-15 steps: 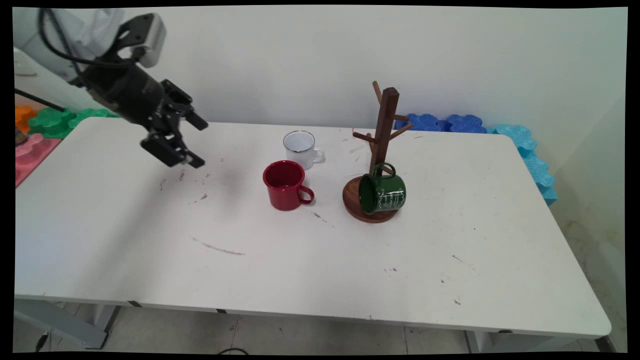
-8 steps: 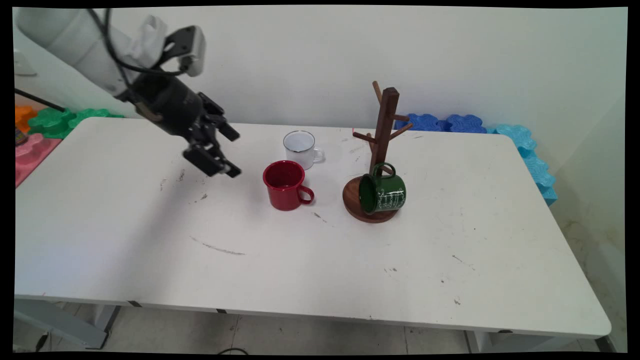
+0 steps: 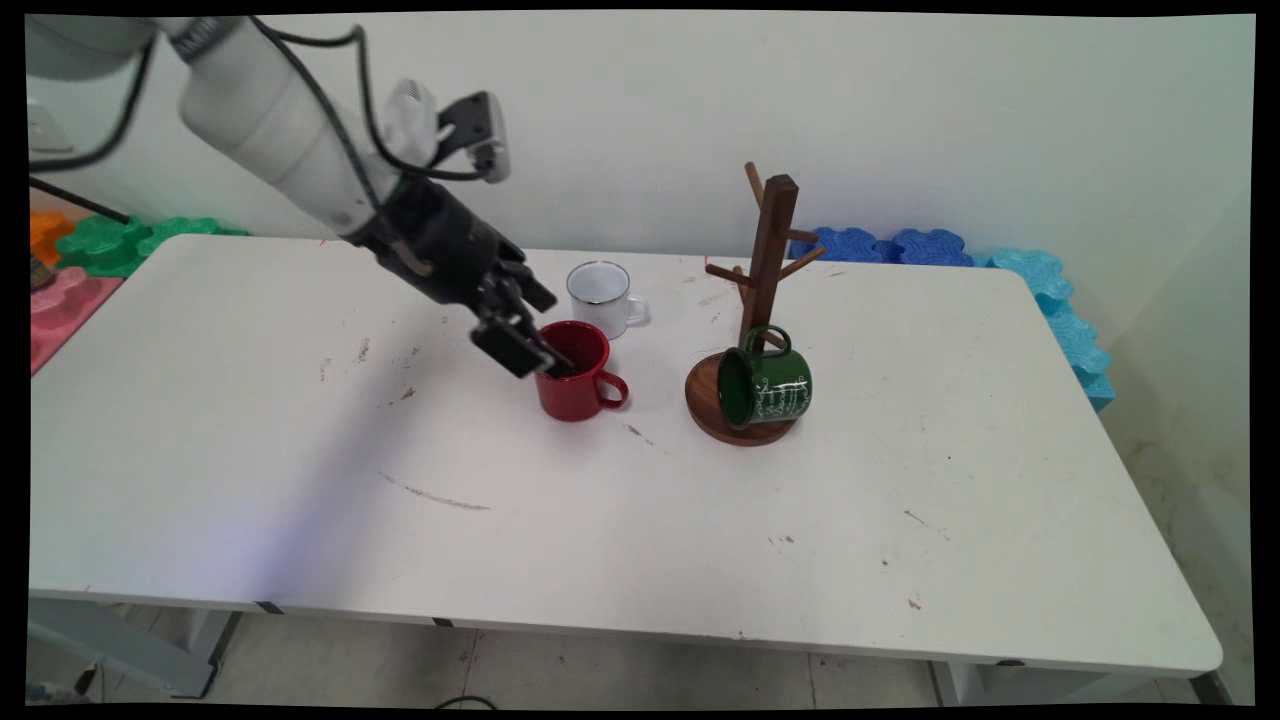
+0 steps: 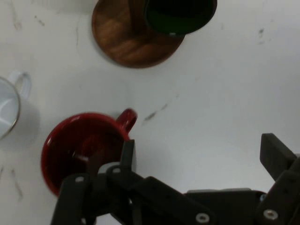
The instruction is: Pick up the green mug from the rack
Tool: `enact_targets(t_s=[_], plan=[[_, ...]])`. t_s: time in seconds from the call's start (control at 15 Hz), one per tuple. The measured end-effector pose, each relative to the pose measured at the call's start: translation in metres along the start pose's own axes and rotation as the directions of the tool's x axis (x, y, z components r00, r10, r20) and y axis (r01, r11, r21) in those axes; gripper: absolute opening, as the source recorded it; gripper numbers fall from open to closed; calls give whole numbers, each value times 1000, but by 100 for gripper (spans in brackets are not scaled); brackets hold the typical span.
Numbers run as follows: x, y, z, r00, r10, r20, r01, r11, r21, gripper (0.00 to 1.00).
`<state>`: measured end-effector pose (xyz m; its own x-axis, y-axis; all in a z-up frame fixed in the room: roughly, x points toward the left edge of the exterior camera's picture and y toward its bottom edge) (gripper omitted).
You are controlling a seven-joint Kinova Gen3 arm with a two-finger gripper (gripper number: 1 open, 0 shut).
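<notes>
The gripper will next take the green mug off the wooden mug tree [image 3: 768, 250], so it will grab the mug by its rim [image 3: 722, 390].
My gripper [image 3: 550, 335] stands open at the left rim of a red mug [image 3: 578, 390], which is upright on the white table [image 3: 640, 540] with its handle to the right. In the hand view one finger [image 4: 127, 152] lies over the red mug [image 4: 70, 140] beside its handle, and the other finger [image 4: 274, 152] is over bare table; the gripper [image 4: 199, 150] holds nothing. A white mug [image 3: 598, 295] stands just behind the red one. To the right, a green mug [image 3: 770, 388] hangs on its side low on a wooden mug tree [image 3: 768, 250].
The mug tree's round wooden base [image 4: 124, 40] is close to the red mug's handle side. Blue foam mats [image 3: 880, 245] and teal ones [image 3: 1060, 310] lie past the far right edge. Green foam [image 3: 120, 240] and pink foam [image 3: 60, 310] lie at the far left.
The arm has swung right across the table, carrying the open gripper from the far left to the red mug's left rim. The mugs and the tree have not moved.
</notes>
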<state>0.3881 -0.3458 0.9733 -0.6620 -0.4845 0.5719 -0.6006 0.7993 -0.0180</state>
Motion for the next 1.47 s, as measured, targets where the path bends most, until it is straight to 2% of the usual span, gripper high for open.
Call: enact_targets(t_s=[0.4, 0.67, 1.0, 1.47], plan=[[13, 6, 48, 994, -99, -52, 98, 995, -28, 100], [19, 12, 76, 982, -168, -85, 164, 985, -51, 100], [25, 20, 106, 958, -259, -124, 250, 965, -85, 100], [29, 30, 136, 914, -373, -157, 357, 926, -120, 100]])
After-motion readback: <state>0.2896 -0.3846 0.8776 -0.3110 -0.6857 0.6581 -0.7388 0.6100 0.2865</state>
